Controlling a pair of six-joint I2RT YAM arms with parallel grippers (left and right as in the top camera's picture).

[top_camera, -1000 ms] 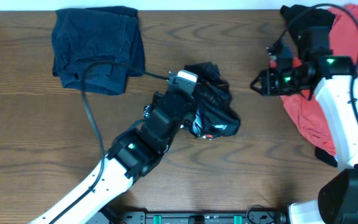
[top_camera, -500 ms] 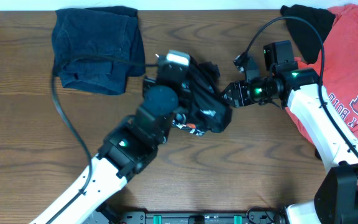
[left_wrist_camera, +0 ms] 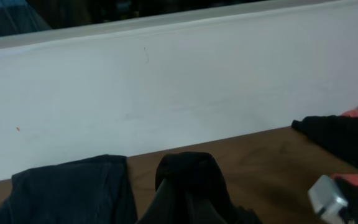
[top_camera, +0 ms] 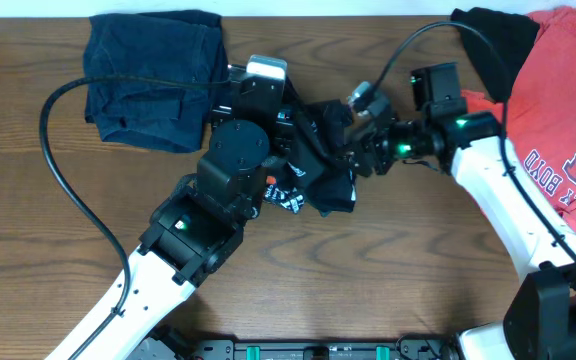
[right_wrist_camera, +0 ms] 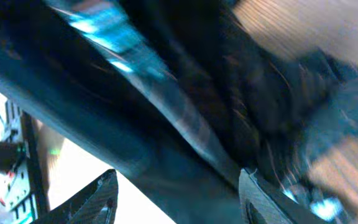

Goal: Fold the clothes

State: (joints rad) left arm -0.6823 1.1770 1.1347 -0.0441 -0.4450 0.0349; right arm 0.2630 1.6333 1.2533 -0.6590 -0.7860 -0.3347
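Observation:
My right gripper should next grab the black shiny shirt by its side facing that gripper to spread it for folding, and leave my left gripper the fold.
The black shiny shirt lies bunched in the middle of the table, one part lifted. My left gripper is shut on a fold of it and holds it raised. In the left wrist view the black cloth is bunched over the closed fingertips. My right gripper is open at the shirt's right side. In the right wrist view its fingers are partly spread, with the shirt close in front. The red white-lettered T-shirt lies at the right edge.
A folded dark blue garment lies at the back left and shows in the left wrist view. A black garment lies at the back right beside the red T-shirt. A white wall runs behind the table. The left arm's cable loops over the left side.
My left gripper has carried the black shirt up and toward the back left. My right gripper has moved left from the red T-shirt to the black shirt's right side.

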